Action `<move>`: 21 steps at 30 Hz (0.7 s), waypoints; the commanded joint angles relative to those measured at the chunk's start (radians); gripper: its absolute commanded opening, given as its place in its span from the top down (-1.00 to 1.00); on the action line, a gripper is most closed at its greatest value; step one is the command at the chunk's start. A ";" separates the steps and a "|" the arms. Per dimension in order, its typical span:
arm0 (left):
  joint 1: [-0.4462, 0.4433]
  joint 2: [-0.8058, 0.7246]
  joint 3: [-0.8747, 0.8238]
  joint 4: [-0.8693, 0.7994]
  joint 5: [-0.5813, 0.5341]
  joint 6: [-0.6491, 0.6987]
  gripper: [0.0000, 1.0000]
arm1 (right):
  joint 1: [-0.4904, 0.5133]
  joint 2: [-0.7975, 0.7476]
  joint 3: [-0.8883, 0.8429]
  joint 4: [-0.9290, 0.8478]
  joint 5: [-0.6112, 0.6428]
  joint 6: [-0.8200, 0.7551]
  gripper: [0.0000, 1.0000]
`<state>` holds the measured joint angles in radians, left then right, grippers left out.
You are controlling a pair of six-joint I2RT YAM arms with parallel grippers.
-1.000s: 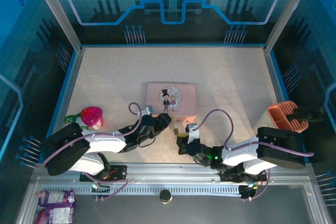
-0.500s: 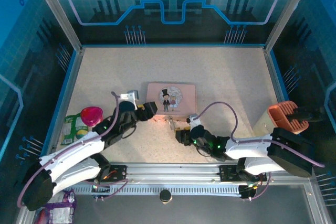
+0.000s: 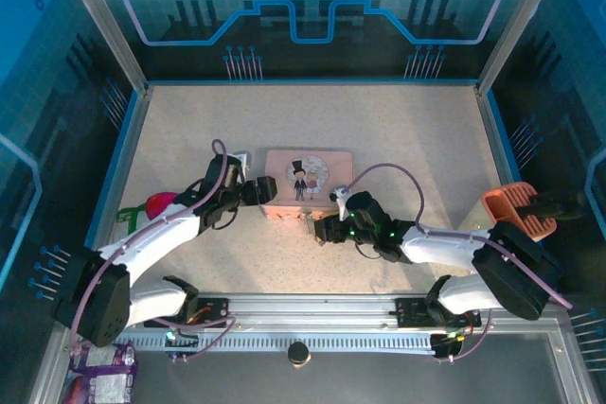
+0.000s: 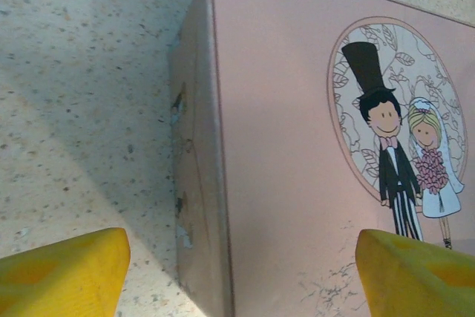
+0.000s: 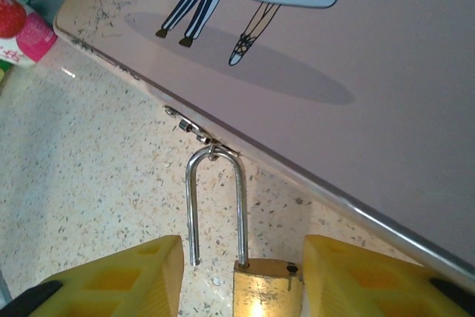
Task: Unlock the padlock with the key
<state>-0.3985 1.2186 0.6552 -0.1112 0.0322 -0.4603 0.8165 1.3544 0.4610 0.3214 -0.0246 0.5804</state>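
My right gripper should take hold of the padlock (image 5: 268, 289) by its steel shackle next. The shackle is already open, so the padlock can then be unhooked from the hasp (image 5: 211, 148).
The padlock (image 5: 266, 289) has a brass body and a thin silver shackle (image 5: 240, 206). The shackle hangs from the hasp (image 5: 211, 148) on the front of the pink tin (image 5: 356, 72). Its left leg stands out of the body, its right leg sits in it. My right gripper (image 5: 243, 254) is open around the brass body, which lies against the right finger (image 5: 371, 280) with a gap on the left. From above, the padlock (image 3: 309, 219) lies just ahead of the right gripper (image 3: 322, 228). My left gripper (image 4: 237, 246) is open astride the tin's left edge (image 4: 204, 183). The key is out of view.
A pink and green item (image 3: 161, 205) lies on the table's left, by the left arm. An orange holder (image 3: 516, 210) sits at the right wall. A purple packet (image 3: 104, 366) and a black knob (image 3: 299, 353) rest in front of the front rail.
The left arm swung left from the tin's front to the tin's left end, its jaws widening. The right gripper moved up to the tin's front and went from shut to open around the padlock.
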 commanded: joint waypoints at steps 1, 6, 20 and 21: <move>0.010 0.043 0.049 -0.012 0.079 0.033 -0.60 | -0.035 0.060 0.053 -0.012 -0.074 -0.046 0.08; 0.010 0.098 0.052 0.005 0.091 0.013 -0.59 | -0.092 0.126 0.105 -0.004 -0.135 -0.083 0.09; 0.010 0.167 0.042 0.031 0.122 -0.015 -0.56 | -0.123 0.183 0.015 0.218 -0.182 0.021 0.30; 0.010 0.168 0.041 0.032 0.123 -0.017 -0.56 | -0.123 0.181 0.006 0.239 -0.188 0.028 0.29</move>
<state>-0.3954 1.3708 0.6849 -0.0822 0.1329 -0.4713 0.7055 1.5257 0.4988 0.4534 -0.1768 0.5739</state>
